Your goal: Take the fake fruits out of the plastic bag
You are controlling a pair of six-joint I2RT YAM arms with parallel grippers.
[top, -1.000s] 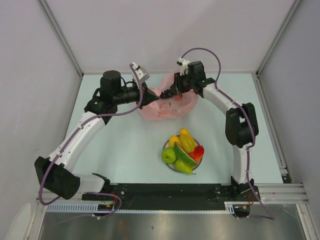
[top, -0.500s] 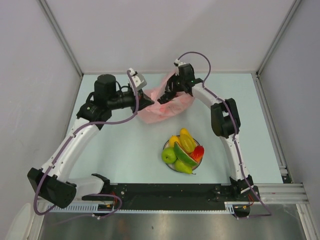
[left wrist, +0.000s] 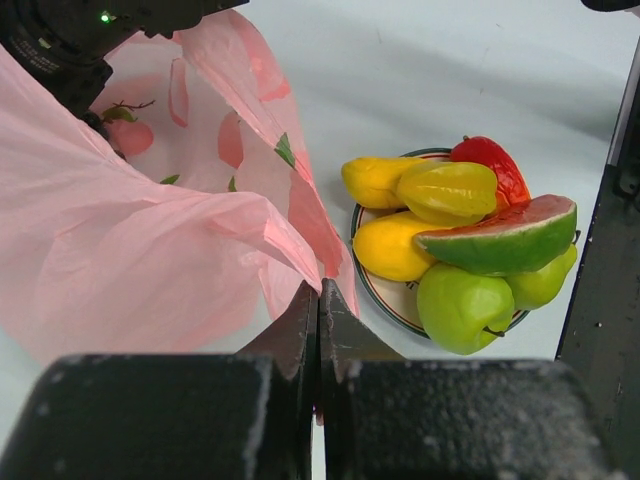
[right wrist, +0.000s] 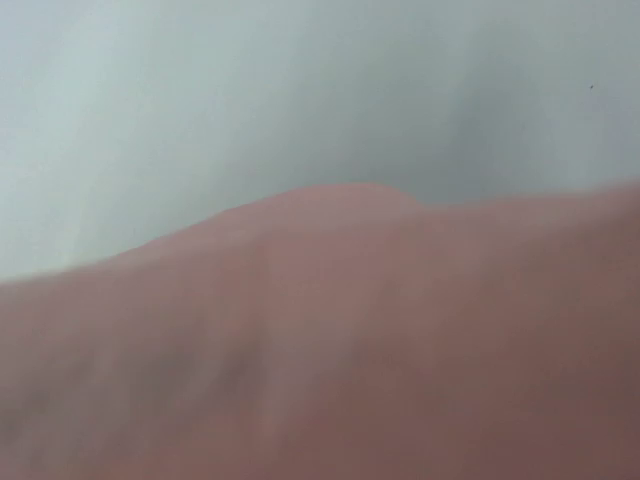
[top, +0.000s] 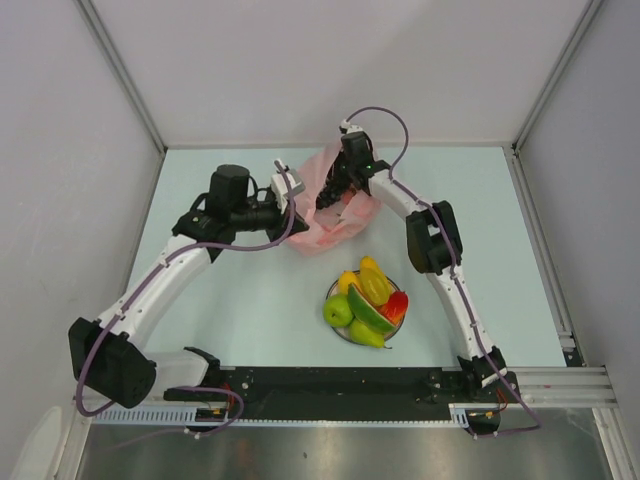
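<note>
The right gripper takes the dark grape bunch by its stem end next, so that its berries stay free to leave the plastic bag (top: 330, 225).
The pink plastic bag (top: 330, 225) lies crumpled at the back middle of the table. My left gripper (top: 292, 200) is shut on its near edge, and the left wrist view shows the film (left wrist: 130, 250) pinched between the closed fingertips of that gripper (left wrist: 320, 300). My right gripper (top: 335, 188) reaches down into the bag's mouth; pink film blurs the lower part of the right wrist view, hiding its fingers. Fake fruits are piled on a plate (left wrist: 379, 299): green apple (left wrist: 462, 308), watermelon slice (left wrist: 500, 235), yellow mangoes (left wrist: 390, 245), green pear (left wrist: 540, 280). A bunch of dark grapes is inside the bag.
The plate of fruit (top: 365, 305) stands in front of the bag, towards the arm bases. The right arm's black elbow (top: 425, 240) hangs over the table to the right of the bag. Grey walls enclose the table on three sides.
The right gripper has swung left and down into the bag's mouth. The left gripper has shifted slightly right with the bag's edge, bunching the bag up.
</note>
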